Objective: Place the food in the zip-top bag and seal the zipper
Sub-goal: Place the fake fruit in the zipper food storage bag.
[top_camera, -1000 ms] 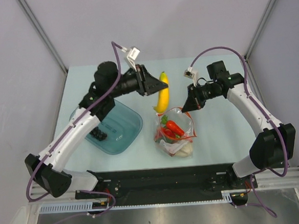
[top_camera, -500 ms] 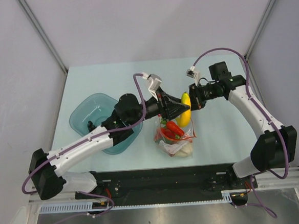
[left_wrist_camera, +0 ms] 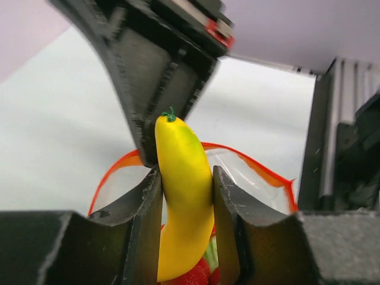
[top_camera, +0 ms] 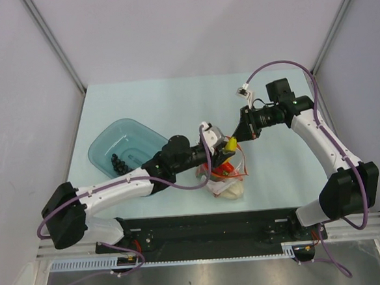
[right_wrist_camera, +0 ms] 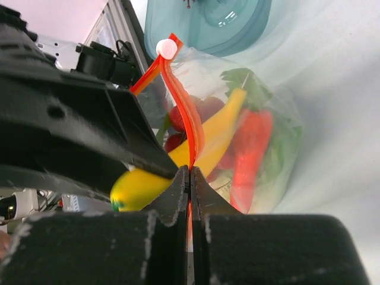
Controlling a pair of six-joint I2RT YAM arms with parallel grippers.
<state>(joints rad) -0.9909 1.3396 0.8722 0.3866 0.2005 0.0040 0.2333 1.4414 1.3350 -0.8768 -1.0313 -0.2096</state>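
My left gripper holds the banana with its green tip above the bag's zipper strip (right_wrist_camera: pixel 189 127), so the banana would stick out of the bag if I opened now. I need to lower the banana, then open my left gripper.
The clear zip-top bag (top_camera: pixel 230 179) lies near the table's front middle, its mouth held open. My right gripper (top_camera: pixel 239 139) is shut on the red-orange zipper strip (right_wrist_camera: pixel 189 127) at the mouth's far edge. My left gripper (top_camera: pixel 224 148) is shut on the yellow banana (left_wrist_camera: pixel 183 184) and holds it upright in the bag's mouth, its lower end among the food inside. Through the plastic in the right wrist view I see the red-orange pepper (right_wrist_camera: pixel 248 157), red berries (right_wrist_camera: pixel 193 113) and green leaves. The pale cabbage (top_camera: pixel 227 191) sits at the bag's bottom. The dark grape bunch (top_camera: pixel 119 163) lies in the teal bowl.
The translucent teal bowl (top_camera: pixel 128 143) stands at the left of the table, beside my left arm. The black base rail runs along the near edge below the bag.
My left gripper has carried the banana from the table's far middle down to the bag and pushed it into the mouth. My right gripper has kept hold of the zipper strip, lifting it slightly.
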